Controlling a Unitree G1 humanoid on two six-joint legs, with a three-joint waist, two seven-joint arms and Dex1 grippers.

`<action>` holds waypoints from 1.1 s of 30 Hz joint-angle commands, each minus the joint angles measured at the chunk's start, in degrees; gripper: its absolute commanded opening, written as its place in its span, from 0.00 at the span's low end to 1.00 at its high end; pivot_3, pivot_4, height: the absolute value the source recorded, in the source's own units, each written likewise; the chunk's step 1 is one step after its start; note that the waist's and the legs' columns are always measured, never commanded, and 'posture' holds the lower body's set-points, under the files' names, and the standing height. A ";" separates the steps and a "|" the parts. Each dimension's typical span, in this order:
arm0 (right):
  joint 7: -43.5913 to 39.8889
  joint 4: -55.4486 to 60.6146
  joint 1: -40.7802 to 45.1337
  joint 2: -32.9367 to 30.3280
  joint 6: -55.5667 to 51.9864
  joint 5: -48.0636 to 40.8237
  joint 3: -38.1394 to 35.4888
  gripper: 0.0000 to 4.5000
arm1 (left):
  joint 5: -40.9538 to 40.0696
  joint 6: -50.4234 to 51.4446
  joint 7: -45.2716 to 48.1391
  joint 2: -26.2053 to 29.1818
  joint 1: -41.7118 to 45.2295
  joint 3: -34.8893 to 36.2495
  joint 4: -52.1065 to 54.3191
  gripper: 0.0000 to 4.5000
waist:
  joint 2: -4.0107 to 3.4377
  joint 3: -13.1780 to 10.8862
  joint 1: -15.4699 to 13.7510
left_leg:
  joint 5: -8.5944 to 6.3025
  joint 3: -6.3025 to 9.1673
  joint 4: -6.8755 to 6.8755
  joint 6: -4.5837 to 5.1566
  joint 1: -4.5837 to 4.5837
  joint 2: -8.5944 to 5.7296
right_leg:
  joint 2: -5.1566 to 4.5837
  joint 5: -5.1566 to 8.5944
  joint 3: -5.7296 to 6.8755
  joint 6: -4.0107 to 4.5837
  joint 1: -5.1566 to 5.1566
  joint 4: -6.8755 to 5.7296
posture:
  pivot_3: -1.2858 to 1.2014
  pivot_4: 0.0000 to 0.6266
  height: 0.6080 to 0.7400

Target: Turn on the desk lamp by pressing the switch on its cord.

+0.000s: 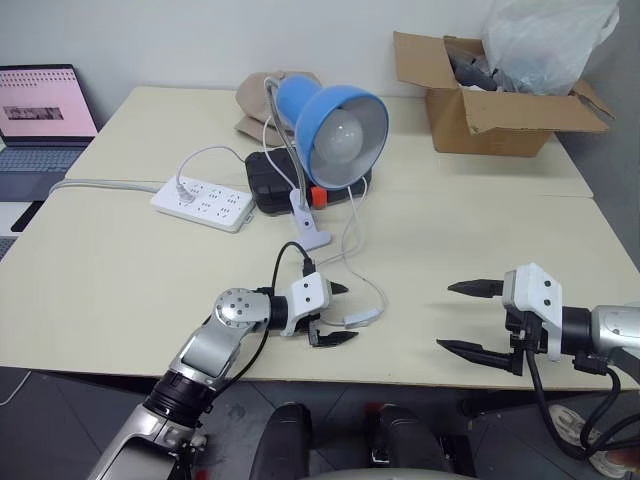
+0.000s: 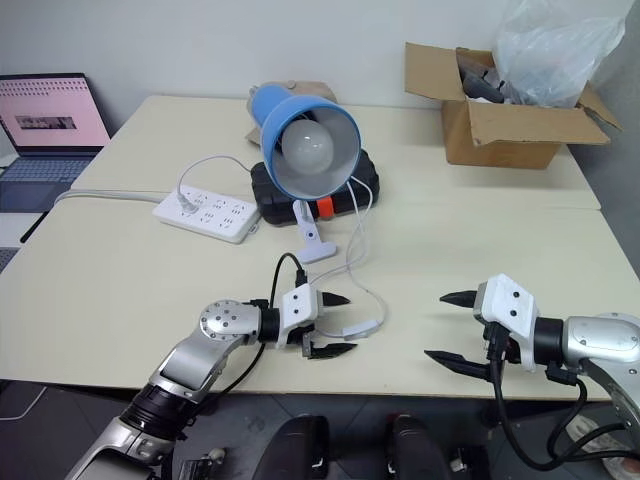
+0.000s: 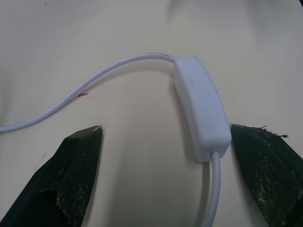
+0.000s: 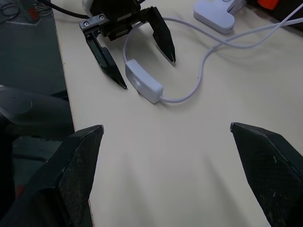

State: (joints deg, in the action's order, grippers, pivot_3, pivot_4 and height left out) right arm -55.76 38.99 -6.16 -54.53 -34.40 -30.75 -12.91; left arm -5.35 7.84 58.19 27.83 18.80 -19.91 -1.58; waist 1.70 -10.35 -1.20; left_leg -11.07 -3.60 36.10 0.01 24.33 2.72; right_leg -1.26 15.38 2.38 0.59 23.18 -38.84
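I should grab the switch by its straight-cord end with my left gripper next. The switch's end at the curving cord then stays free to press.
The desk lamp, with its blue shade, white bulb and silver gooseneck, stands unlit at the table's middle back on its white clip base. Its thin white cord loops forward to the small white switch, which lies flat near the front edge. My left gripper is open and low over the table, its two black fingers straddling the switch; one finger sits right beside the switch's end. My right gripper hovers open farther right, pointing toward the switch, with nothing between its fingers.
A white power strip with a thick grey cable lies at the left. A black case sits behind the lamp's clip. A cardboard box with a plastic bag stands back right. A laptop is at the far left.
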 commanded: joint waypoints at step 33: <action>6.42 -4.54 24.95 9.21 -8.82 2.03 23.22 1.00 | -3.04 -0.03 7.97 4.34 4.02 3.05 3.16 0.09 | 0.05 -0.01 1.22 | 0.01 0.10 0.01 0.01 0.04 0.07 | 0.11 -0.01 0.06 0.01 0.05 -0.04 | 0.52 0.24 1.00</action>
State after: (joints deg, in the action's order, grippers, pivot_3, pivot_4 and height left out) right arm -49.58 35.66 16.10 -46.14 -43.20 -30.69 6.83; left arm -6.90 8.17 65.70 31.57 22.42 -18.14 -0.42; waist 1.74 -10.36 0.02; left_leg -11.06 -3.50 36.09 0.02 24.36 2.78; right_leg -1.17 15.37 2.43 0.60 23.22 -38.89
